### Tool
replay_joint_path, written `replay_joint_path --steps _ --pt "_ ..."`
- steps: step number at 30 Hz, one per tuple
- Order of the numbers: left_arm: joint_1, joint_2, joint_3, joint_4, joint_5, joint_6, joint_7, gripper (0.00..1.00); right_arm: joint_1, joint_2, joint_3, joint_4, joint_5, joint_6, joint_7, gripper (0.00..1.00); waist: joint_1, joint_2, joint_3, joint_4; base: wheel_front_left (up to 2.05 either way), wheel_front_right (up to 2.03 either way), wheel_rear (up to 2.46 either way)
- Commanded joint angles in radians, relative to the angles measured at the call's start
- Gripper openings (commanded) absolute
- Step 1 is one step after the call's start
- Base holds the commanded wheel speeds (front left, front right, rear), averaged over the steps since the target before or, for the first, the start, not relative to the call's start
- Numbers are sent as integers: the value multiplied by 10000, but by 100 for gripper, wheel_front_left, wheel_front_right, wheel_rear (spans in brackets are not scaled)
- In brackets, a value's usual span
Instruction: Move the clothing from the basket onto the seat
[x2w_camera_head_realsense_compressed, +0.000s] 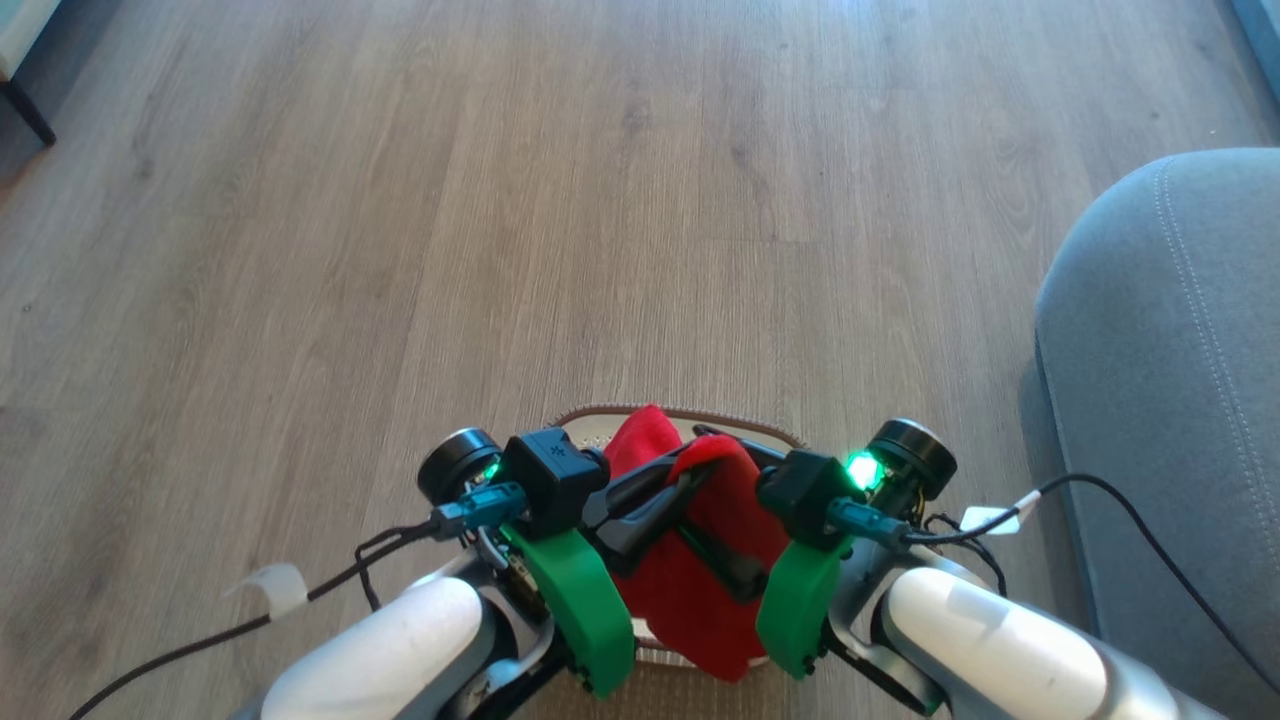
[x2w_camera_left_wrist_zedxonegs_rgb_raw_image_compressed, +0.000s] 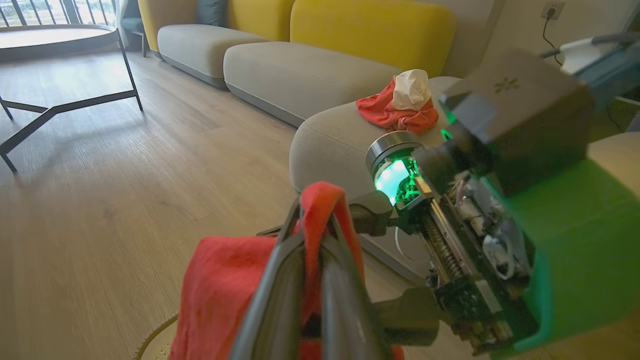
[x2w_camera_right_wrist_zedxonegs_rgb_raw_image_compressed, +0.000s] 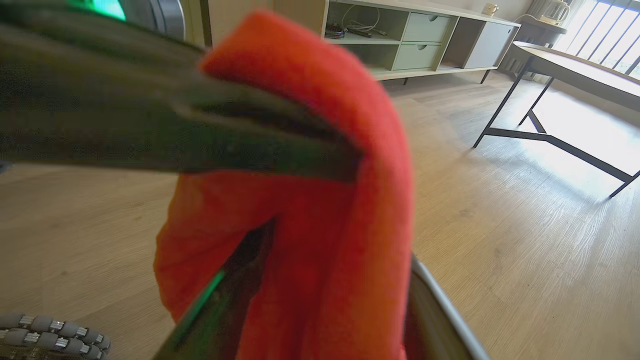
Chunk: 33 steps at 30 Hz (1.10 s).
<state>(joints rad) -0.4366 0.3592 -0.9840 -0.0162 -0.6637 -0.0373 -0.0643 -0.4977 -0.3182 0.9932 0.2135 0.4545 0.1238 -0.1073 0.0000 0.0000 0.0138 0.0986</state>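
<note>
My right gripper grabs the plain red garment by its hanging fold (x2w_camera_head_realsense_compressed: 734, 510) next, for the carry over to the grey seat (x2w_camera_head_realsense_compressed: 1160, 400).
A plain red garment (x2w_camera_head_realsense_compressed: 700, 600) hangs over the basket (x2w_camera_head_realsense_compressed: 590, 412), whose woven rim peeks out behind my arms. My left gripper (x2w_camera_head_realsense_compressed: 680, 478) is shut on the garment's upper fold, seen pinched in the left wrist view (x2w_camera_left_wrist_zedxonegs_rgb_raw_image_compressed: 315, 215). My right gripper (x2w_camera_head_realsense_compressed: 705, 500) faces it from the other side, open, with the red cloth hanging between its spread fingers (x2w_camera_right_wrist_zedxonegs_rgb_raw_image_compressed: 220, 300). The grey seat (x2w_camera_head_realsense_compressed: 1160, 400) stands to the right. On its rounded corner (x2w_camera_left_wrist_zedxonegs_rgb_raw_image_compressed: 330, 145) lies a crumpled red and white garment (x2w_camera_left_wrist_zedxonegs_rgb_raw_image_compressed: 402, 105).
Wood floor (x2w_camera_head_realsense_compressed: 600, 200) stretches ahead of the basket. A low table with black metal legs (x2w_camera_left_wrist_zedxonegs_rgb_raw_image_compressed: 65, 100) and a grey sofa with yellow backs (x2w_camera_left_wrist_zedxonegs_rgb_raw_image_compressed: 300, 65) stand beyond the seat. A low cabinet (x2w_camera_right_wrist_zedxonegs_rgb_raw_image_compressed: 415, 45) lines the opposite wall. Cables (x2w_camera_head_realsense_compressed: 1130, 500) trail from both wrists.
</note>
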Motion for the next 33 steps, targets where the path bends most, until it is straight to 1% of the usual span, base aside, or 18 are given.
replay_joint_path --steps 1,2,7,10,11,12,13,14,17,22,33 --pt "-712 -7 411 -373 -86 -81 -125 0 -370 33 -23 -256 165 69 -160 38 0 0 31 -14 0 0 0" --pt "-721 -17 404 -372 -87 -86 -135 0 -367 52 -24 -275 238 69 -221 0 0 0 45 -22 0 0 0" --pt "-734 -25 422 -274 -93 -89 -259 0 -405 2 -36 -349 506 69 -348 0 0 0 95 -102 0 0 0" --pt "-706 -15 455 -204 -110 -82 -376 47 -413 -99 -125 -362 588 69 -367 0 0 0 111 -161 0 0 0" --pt "-685 -14 477 -178 -126 -75 -432 75 -402 -129 -169 -369 611 69 -370 0 0 0 109 -188 0 0 0" --pt "-685 -14 477 -178 -126 -75 -432 75 -402 -129 -169 -369 611 69 -370 0 0 0 109 -188 0 0 0" --pt "-668 -3 493 -143 -126 -65 -481 98 -387 -156 -208 -379 630 69 -367 0 0 0 106 -224 0 0 0" --pt "-650 8 509 -106 -124 -48 -525 100 -375 -187 -237 -391 636 69 -354 0 0 0 112 -265 0 0 0" --pt "-603 14 543 -13 -116 8 -647 100 -333 -272 -373 -435 623 69 -324 0 0 0 146 -441 0 0 0" --pt "-572 47 546 40 -59 43 -827 100 -191 -540 -874 -647 515 69 -222 0 0 0 338 -1050 0 0 0" --pt "-647 121 517 17 88 57 -1043 100 494 -1119 -2630 -1466 -23 69 148 0 0 0 935 -2803 0 0 0"
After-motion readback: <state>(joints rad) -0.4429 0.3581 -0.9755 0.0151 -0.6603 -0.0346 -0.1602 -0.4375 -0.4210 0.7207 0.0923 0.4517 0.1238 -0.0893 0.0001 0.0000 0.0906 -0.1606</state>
